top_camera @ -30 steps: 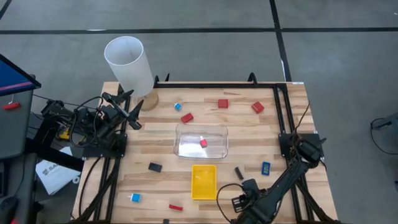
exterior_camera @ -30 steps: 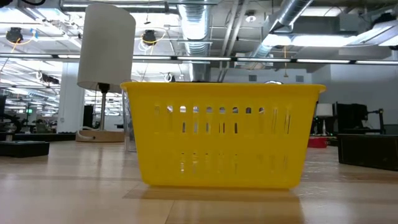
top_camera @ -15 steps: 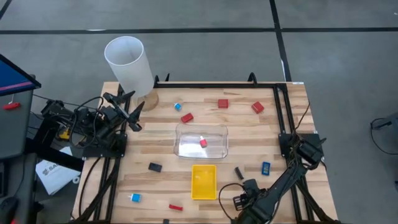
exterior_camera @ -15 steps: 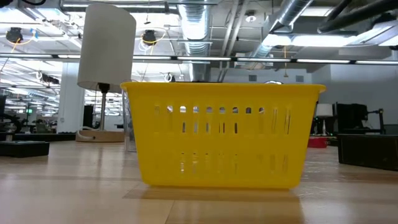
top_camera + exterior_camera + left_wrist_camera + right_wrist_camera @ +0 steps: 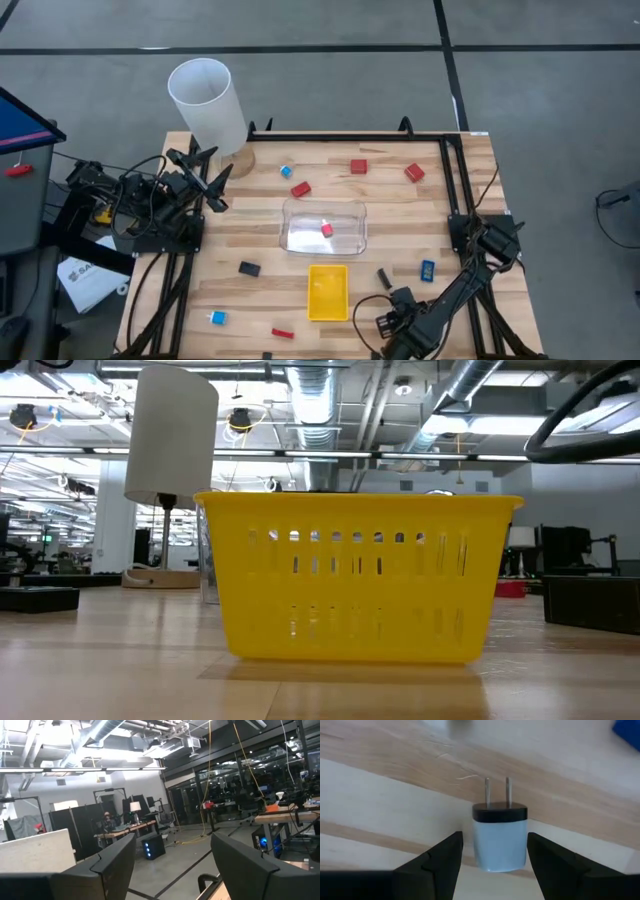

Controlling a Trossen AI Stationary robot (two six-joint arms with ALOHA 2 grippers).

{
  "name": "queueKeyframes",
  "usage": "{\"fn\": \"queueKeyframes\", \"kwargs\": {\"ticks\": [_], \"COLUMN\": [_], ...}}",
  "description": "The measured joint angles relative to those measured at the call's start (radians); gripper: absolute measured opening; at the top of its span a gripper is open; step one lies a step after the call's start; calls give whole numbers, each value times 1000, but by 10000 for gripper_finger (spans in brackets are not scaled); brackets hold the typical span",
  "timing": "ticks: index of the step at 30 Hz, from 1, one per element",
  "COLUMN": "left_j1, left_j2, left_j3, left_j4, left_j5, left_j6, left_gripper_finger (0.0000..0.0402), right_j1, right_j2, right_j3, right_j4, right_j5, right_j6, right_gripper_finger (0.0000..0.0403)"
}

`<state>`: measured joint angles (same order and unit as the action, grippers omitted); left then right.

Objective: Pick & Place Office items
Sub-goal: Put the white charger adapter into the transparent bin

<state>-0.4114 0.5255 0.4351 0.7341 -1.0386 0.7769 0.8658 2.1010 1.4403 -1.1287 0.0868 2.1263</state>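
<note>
The white charger goes in the clear plastic tray: my right gripper should next grab the plug by its black-capped body (image 5: pixel 499 837).
My right gripper (image 5: pixel 384 324) is low at the table's near edge, right of the yellow tray (image 5: pixel 328 292). It is open, with its fingers on either side of a small white charger plug (image 5: pixel 499 840). The plug has a black cap and two prongs and lies flat on the wood, and the gripper hides it in the high view. My left gripper (image 5: pixel 210 176) waits open at the table's left edge, pointing into the room (image 5: pixel 172 845). Red blocks (image 5: pixel 358 166) (image 5: pixel 414 172) (image 5: pixel 300 188), blue-and-white bits (image 5: pixel 286 171) (image 5: pixel 217 318), black bits (image 5: pixel 249 268) (image 5: pixel 384 278) and a red stick (image 5: pixel 283 333) lie scattered on the table.
A clear plastic tray (image 5: pixel 345 212) at the table's middle holds one red block (image 5: pixel 327 230). The yellow tray (image 5: pixel 355 575) fills the low view. A tall white cylinder (image 5: pixel 207 105) stands at the far left corner. A blue piece (image 5: pixel 427 269) lies right of my right gripper. Black rails run along the table's edges.
A dark curved part of the right arm has come into the upper right corner of the low view. In the high view the right arm has shifted only slightly. None of the items has moved.
</note>
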Motion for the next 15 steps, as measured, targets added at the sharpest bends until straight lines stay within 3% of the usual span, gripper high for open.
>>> {"fn": "queueKeyframes", "kwargs": {"ticks": [8, 15], "left_j1": [0, 0], "left_j2": [0, 0], "left_j3": [0, 0], "left_j4": [0, 0], "left_j5": [0, 0], "left_j6": [0, 0], "left_gripper_finger": [253, 253], "right_j1": [-25, -35], "right_j2": [-4, -2], "right_j3": [-3, -6], "right_j4": [-24, -52], "right_j5": [12, 41], "right_j6": [-46, -58], "right_gripper_finger": [211, 161]}}
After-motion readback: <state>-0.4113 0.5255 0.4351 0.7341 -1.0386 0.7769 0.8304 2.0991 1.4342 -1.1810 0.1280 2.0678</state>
